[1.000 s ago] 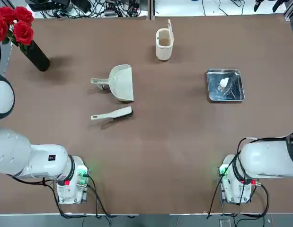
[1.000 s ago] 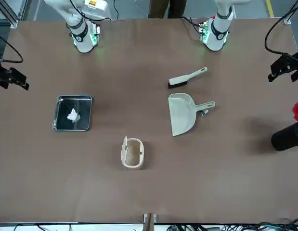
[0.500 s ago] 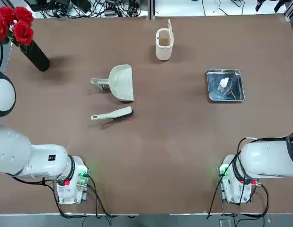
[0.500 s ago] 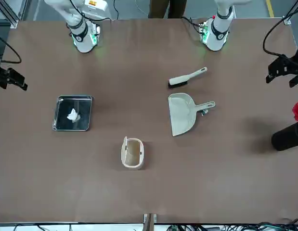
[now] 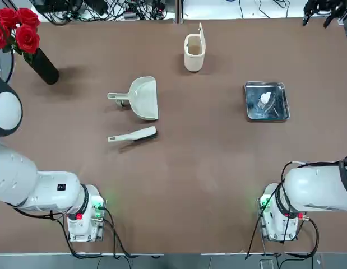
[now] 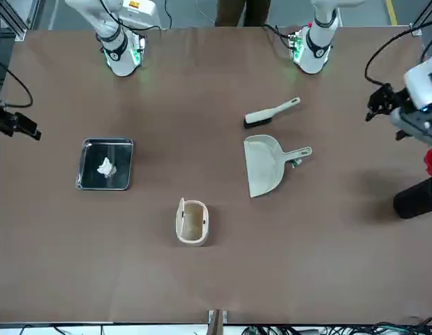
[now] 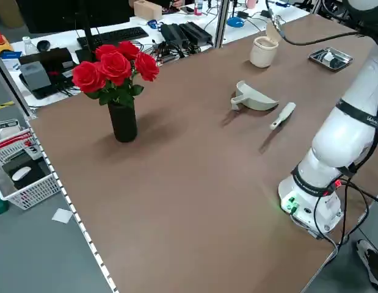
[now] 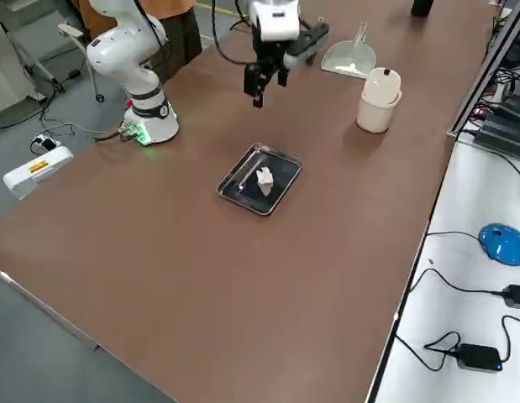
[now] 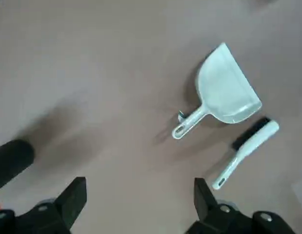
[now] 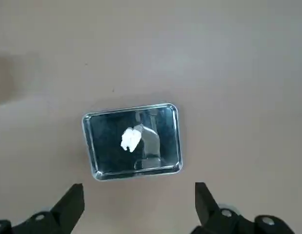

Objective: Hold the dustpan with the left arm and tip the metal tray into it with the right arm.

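I will next keep the dustpan's wide pan (image 6: 263, 164) open for the scrap from the metal tray, so I will take the dustpan by its stubby handle (image 6: 298, 153) with my left gripper.
The cream dustpan (image 5: 144, 98) lies flat left of the table's middle, its handle pointing toward the robot's left. The shiny metal tray (image 5: 267, 101) rests on the right side with a white crumpled scrap (image 10: 129, 139) in it. My left gripper (image 6: 382, 112) hovers open, high over the left edge of the table, and looks down on the dustpan (image 9: 226, 90) from well to its side. My right gripper (image 8: 264, 82) hangs open in the air above and beside the tray (image 8: 260, 178). Nothing sits between either pair of fingers.
A slim cream brush (image 5: 134, 135) lies just in front of the dustpan. A cream cup-like holder (image 5: 194, 52) stands at the back centre. A black vase (image 5: 43, 66) of red roses (image 5: 17, 27) stands at the back left. Cables run behind the table's far edge.
The left gripper has swung inward over the table toward the dustpan's side, its white wrist now showing in the front view. The right gripper has also moved, a little down and sideways. Objects stay put.
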